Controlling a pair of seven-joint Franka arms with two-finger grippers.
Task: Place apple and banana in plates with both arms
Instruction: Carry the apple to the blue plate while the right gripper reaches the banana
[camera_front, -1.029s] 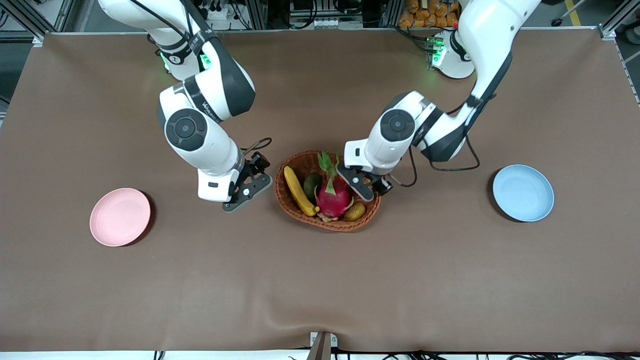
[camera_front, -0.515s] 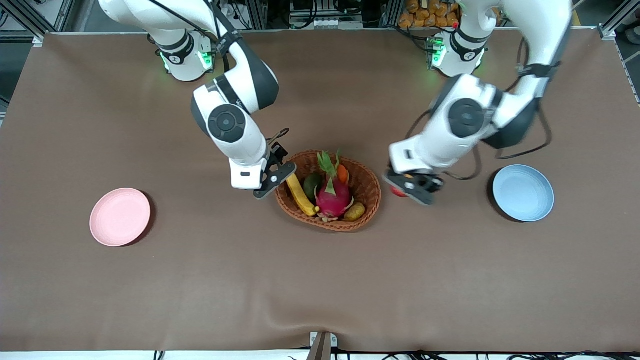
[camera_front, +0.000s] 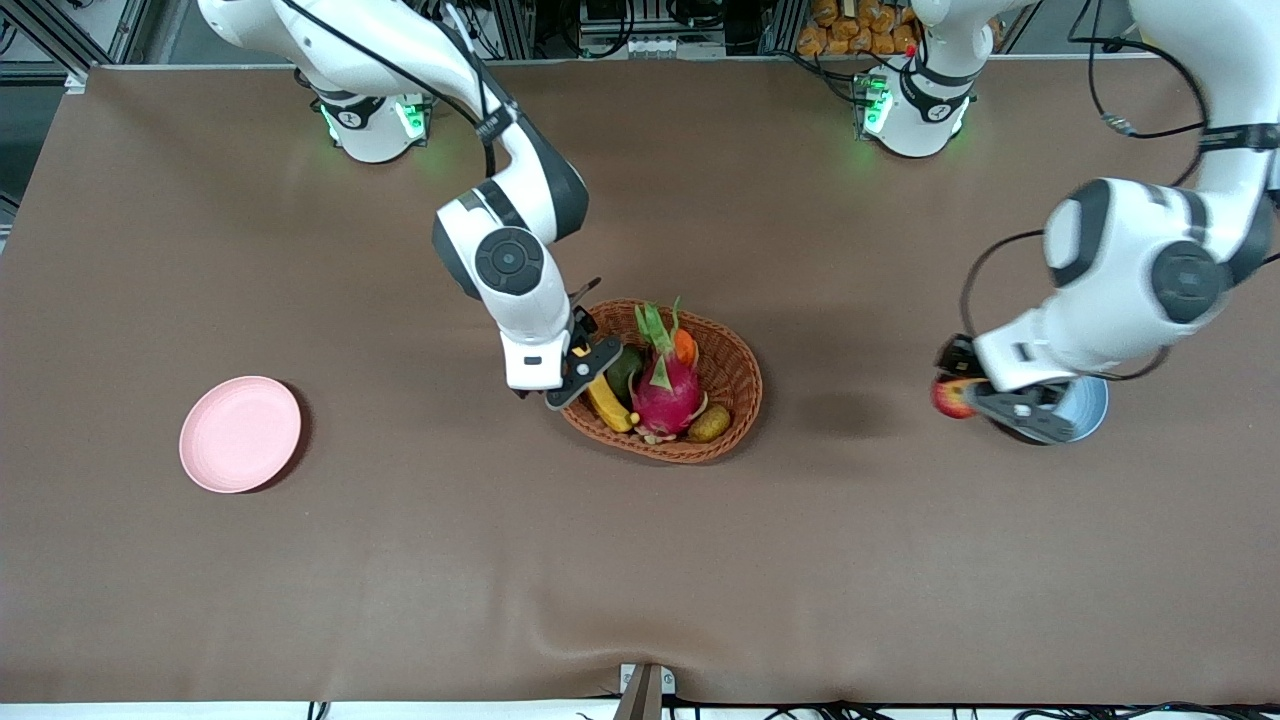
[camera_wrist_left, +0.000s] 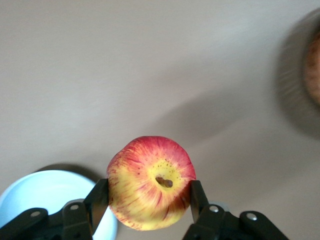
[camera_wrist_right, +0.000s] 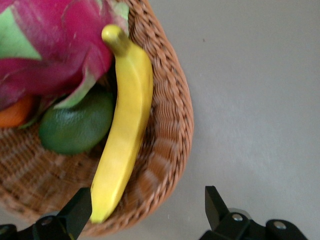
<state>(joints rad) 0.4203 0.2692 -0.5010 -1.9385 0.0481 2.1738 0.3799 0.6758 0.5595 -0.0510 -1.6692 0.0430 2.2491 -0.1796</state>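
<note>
My right gripper will next grab the banana by its tip end (camera_wrist_right: 106, 197) opposite the stem, to place it in the pink plate.
My left gripper (camera_wrist_left: 149, 194) is shut on the apple (camera_wrist_left: 151, 181), red with yellow streaks, stem end toward the wrist camera. It hangs over the table at the rim of the light blue plate (camera_front: 1096, 404) (camera_wrist_left: 45, 196), on the basket's side; in the front view the apple (camera_front: 950, 397) shows beside the left gripper (camera_front: 968, 401). The yellow banana (camera_front: 606, 400) (camera_wrist_right: 125, 130) lies along the inside wall of the wicker basket (camera_front: 738, 372). My right gripper (camera_front: 585, 362) (camera_wrist_right: 147, 205) is open over the basket rim (camera_wrist_right: 172, 125), one finger (camera_wrist_right: 80, 210) by the banana's end. The pink plate (camera_front: 240, 434) holds nothing.
The basket also holds a magenta dragon fruit (camera_front: 665, 392) (camera_wrist_right: 45, 45), a dark green avocado (camera_front: 627, 368) (camera_wrist_right: 75, 125), a small orange fruit (camera_front: 685, 347) and a brownish oval fruit (camera_front: 708, 424). Brown cloth covers the table.
The left arm has carried the apple from the basket across to the blue plate's edge. The right gripper has moved from beside the basket to over its rim at the banana.
</note>
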